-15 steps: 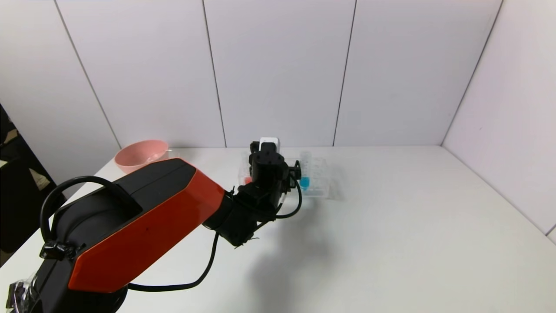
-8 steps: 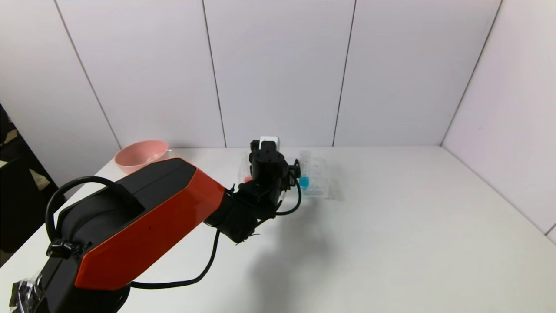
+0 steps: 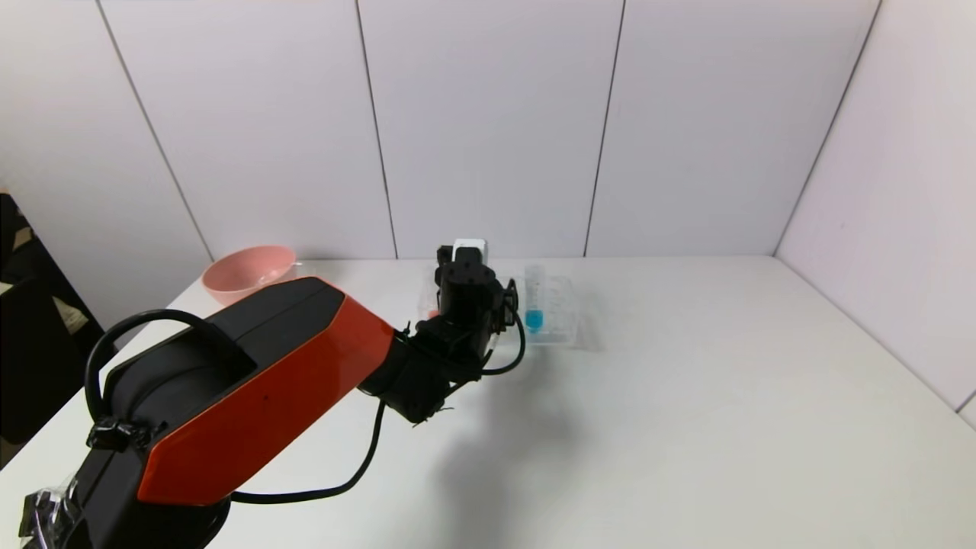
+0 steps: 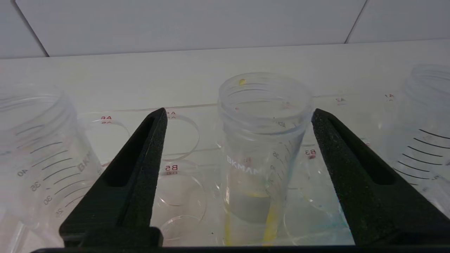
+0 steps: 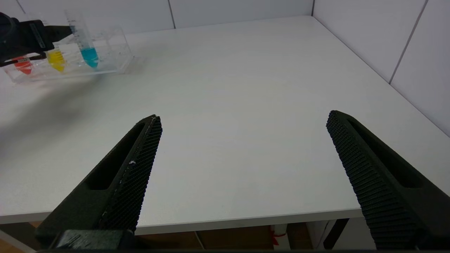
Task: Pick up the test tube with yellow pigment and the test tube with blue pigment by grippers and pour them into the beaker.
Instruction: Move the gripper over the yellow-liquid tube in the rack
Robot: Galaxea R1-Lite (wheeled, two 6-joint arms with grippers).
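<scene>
I will next grab the yellow-pigment test tube with my left gripper by the upper body, just under its rim [image 4: 262, 145], because the clear rack [image 4: 183, 189] is around the test tube's lower half.
The yellow-pigment test tube [image 4: 260, 140] stands upright in a clear rack [image 3: 568, 320] at the back of the table. My left gripper [image 4: 238, 111] is open around it, one jaw on each side, not touching. In the head view the left wrist [image 3: 465, 286] hides this tube. The blue-pigment test tube [image 3: 534, 316] stands in the same rack to the right of my left gripper, and it shows in the right wrist view [image 5: 88, 52] beside the yellow tube [image 5: 56, 59]. My right gripper [image 5: 244, 117] is open and empty above the table's front edge. I cannot make out the beaker.
A tube with red-orange liquid [image 5: 23, 65] stands in the rack on the yellow tube's other side. A pink bowl [image 3: 248, 271] sits at the back left. White wall panels close the table at the back and right.
My left gripper has edged slightly forward toward the rack. The tubes and the right arm have not moved.
</scene>
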